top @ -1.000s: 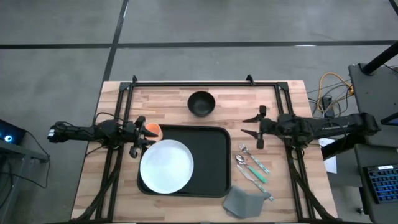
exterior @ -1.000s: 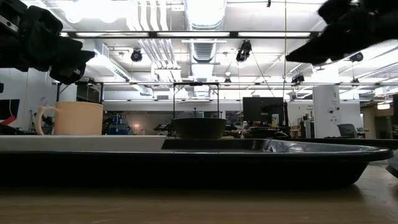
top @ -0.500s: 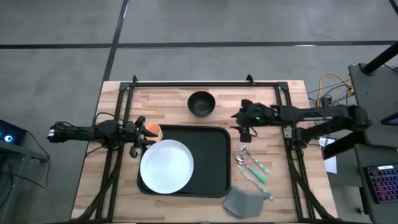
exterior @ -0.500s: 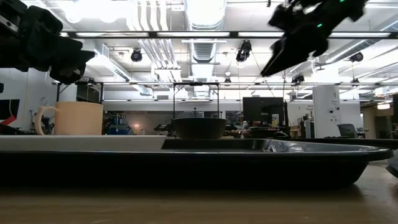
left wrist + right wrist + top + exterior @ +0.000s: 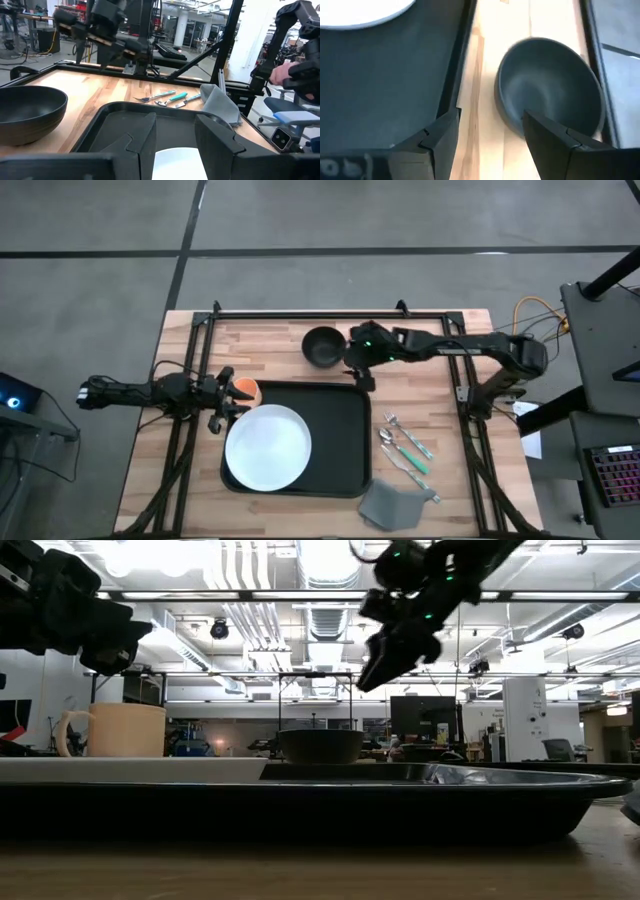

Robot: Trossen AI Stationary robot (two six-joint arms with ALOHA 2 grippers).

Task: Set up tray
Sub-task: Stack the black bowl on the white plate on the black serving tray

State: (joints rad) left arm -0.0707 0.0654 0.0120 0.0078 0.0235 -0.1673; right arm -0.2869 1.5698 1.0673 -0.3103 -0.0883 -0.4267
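I should grab the black bowl by its rim (image 5: 341, 356) with my right gripper next. Then it can go on the white plate (image 5: 267, 447).
The black tray (image 5: 335, 442) lies flat on the wooden table, with the round white plate (image 5: 267, 447) on its left half. A black bowl (image 5: 323, 346) stands on the wood just beyond the tray's far rim, also seen as the bowl (image 5: 551, 89) in the right wrist view. My right gripper (image 5: 357, 367) hovers open just right of the bowl, well above it in the low view (image 5: 392, 635). My left gripper (image 5: 226, 398) waits open above the tray's left rim, over an orange cup (image 5: 246, 390).
Three pieces of cutlery with green handles (image 5: 406, 448) lie on the wood right of the tray. A folded grey napkin (image 5: 393, 503) sits at the tray's near right corner. Black frame rails (image 5: 320, 313) run along the table's far edge and sides.
My right arm has swung from the table's right side toward the left and a little toward the far edge, ending beside the black bowl. Its gripper has stayed high above the table. The left arm and all objects have kept still.
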